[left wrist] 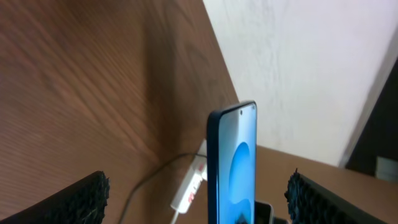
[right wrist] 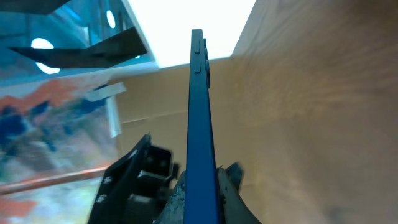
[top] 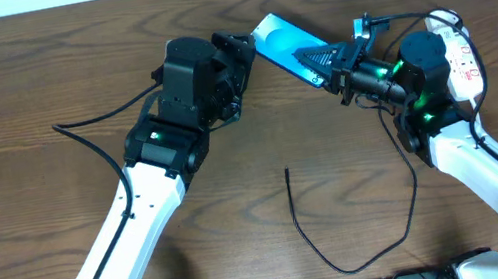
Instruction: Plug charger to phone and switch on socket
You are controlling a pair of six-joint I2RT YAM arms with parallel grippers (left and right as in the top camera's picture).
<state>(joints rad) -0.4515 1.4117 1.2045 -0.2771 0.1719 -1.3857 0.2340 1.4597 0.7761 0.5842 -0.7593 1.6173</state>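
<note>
My left gripper should next grab the phone (top: 282, 45) by the end opposite my right gripper, so that the phone's other end stays free for the charger.
The phone (top: 282, 45) has a light-blue screen and is held tilted above the table at the back. My right gripper (top: 330, 63) is shut on its lower right end; the right wrist view shows the phone edge-on (right wrist: 199, 112) clamped between the jaws (right wrist: 202, 190). My left gripper (top: 243, 54) is open at the phone's upper left end. In the left wrist view the phone (left wrist: 233, 168) stands between the spread fingers (left wrist: 198, 199) without touching them. The charger cable (top: 352, 268) lies loose on the table with its tip at the centre. The white socket (top: 466, 58) lies at the right, partly hidden by my right arm.
The socket with its red marking and white cord also shows in the left wrist view (left wrist: 189, 186), beyond the phone. The charger's far end runs under my right arm, and its plug is hidden. A pale wall borders the table's back edge.
</note>
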